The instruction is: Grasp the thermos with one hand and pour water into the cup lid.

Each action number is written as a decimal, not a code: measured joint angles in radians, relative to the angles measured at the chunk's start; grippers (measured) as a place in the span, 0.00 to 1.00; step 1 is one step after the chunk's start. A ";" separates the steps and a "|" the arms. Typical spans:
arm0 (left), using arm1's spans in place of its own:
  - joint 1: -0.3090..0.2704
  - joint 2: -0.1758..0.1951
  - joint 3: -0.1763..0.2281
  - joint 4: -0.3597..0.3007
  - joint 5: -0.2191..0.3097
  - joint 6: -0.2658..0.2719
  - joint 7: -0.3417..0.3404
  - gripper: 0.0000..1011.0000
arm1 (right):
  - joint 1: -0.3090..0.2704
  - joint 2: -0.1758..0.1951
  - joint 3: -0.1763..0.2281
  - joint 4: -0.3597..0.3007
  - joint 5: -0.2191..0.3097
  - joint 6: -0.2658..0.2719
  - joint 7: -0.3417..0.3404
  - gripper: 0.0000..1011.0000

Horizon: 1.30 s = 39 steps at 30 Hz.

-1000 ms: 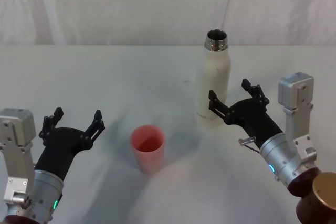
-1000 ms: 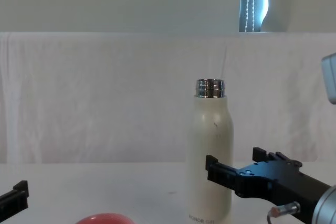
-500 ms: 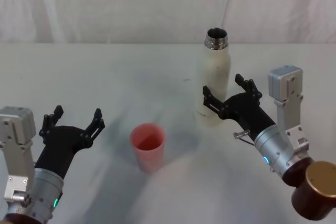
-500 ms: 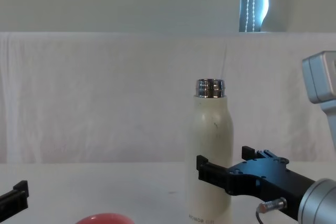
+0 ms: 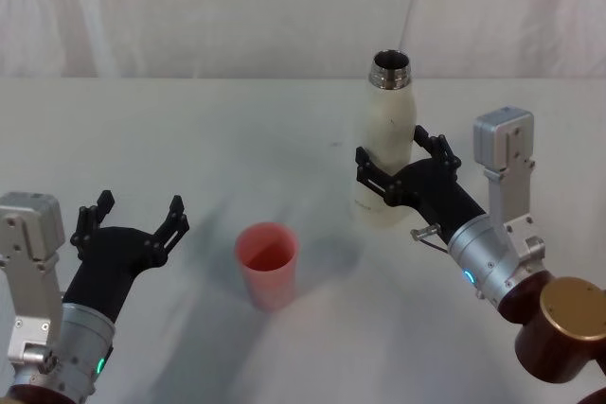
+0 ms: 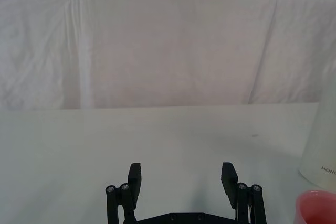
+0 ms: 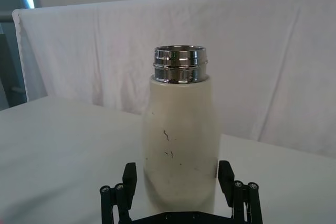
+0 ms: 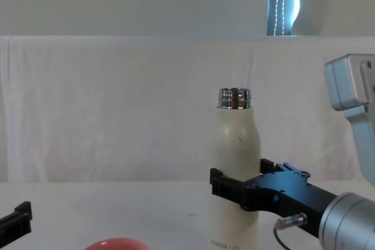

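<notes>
The robot's right gripper will next grab the thermos by its lower body (image 8: 235, 203), so that its steel neck (image 8: 234, 98) stays free to pour water into the cup lid.
The cream-white thermos (image 5: 386, 134) stands upright at the back right of the table, its steel neck uncapped; it also shows in the right wrist view (image 7: 181, 140) and chest view (image 8: 235, 144). My right gripper (image 5: 394, 152) is open, one finger on each side of the thermos's lower body, with small gaps showing in the right wrist view (image 7: 178, 173). The salmon-red cup stands mouth up at the front centre. My left gripper (image 5: 139, 207) hovers open and empty to the left of it.
The table (image 5: 189, 139) top is bare, smooth and white, and a white cloth backdrop (image 5: 237, 7) rises behind its far edge. The right arm's copper-coloured joint (image 5: 572, 314) sits at the lower right. A window strip (image 8: 283, 1) shows above the backdrop.
My right gripper has moved forward and left until its open fingers straddle the thermos. The thermos, cup and left gripper have not moved.
</notes>
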 joint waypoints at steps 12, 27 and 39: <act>0.000 0.000 0.000 0.000 0.000 0.000 0.000 0.99 | 0.028 -0.009 -0.012 0.031 0.006 -0.010 0.006 0.99; 0.000 0.000 0.000 0.000 0.000 0.000 0.000 0.99 | 0.052 -0.004 -0.005 0.064 0.028 -0.008 0.017 0.99; 0.000 0.000 0.000 0.000 0.000 0.000 0.000 0.99 | 0.069 0.003 -0.012 0.076 0.030 0.001 0.021 0.99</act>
